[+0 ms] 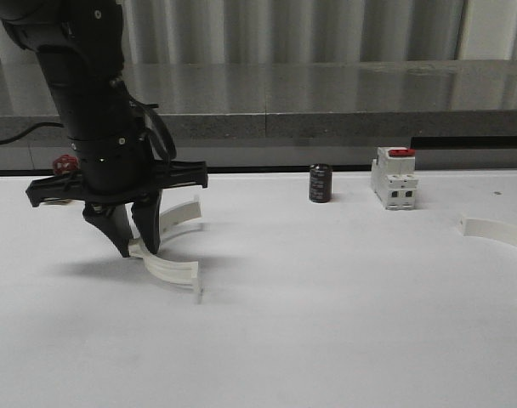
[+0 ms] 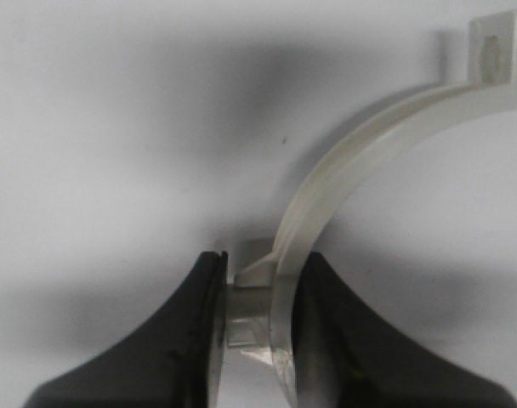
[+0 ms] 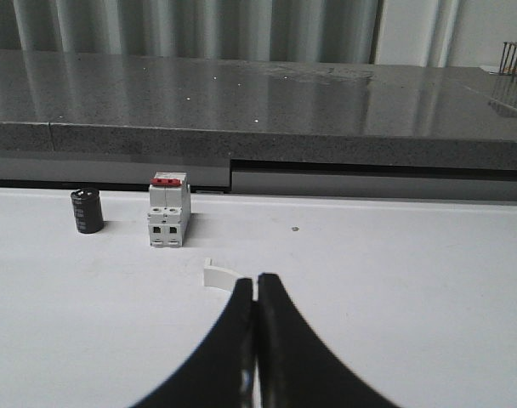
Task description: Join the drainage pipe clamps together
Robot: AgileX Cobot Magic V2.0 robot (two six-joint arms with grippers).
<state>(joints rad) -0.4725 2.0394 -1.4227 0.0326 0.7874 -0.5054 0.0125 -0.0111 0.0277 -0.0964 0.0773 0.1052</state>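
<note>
I should let go with my left gripper, because the clamp's lower end [image 1: 196, 279] is over the white tabletop in the front view and the clamp would lie flat.
One white half-ring drainage pipe clamp [image 1: 175, 270] lies on the white table at the left, its open side facing right. My left gripper [image 1: 136, 246] points down over its curved back. In the left wrist view the left gripper [image 2: 254, 316] is shut on this clamp [image 2: 369, 144], one finger against its outer tab and the other against the inside of the band. A second clamp [image 1: 495, 230] lies at the far right edge of the table. My right gripper [image 3: 257, 282] is shut with nothing in it, just in front of that clamp's end [image 3: 219, 276].
A white breaker with a red top [image 1: 394, 177] and a small black cylinder [image 1: 320, 184] stand at the back of the table, also seen as the breaker [image 3: 168, 211] and cylinder [image 3: 87, 210]. A grey stone ledge [image 1: 326, 98] runs behind the table.
</note>
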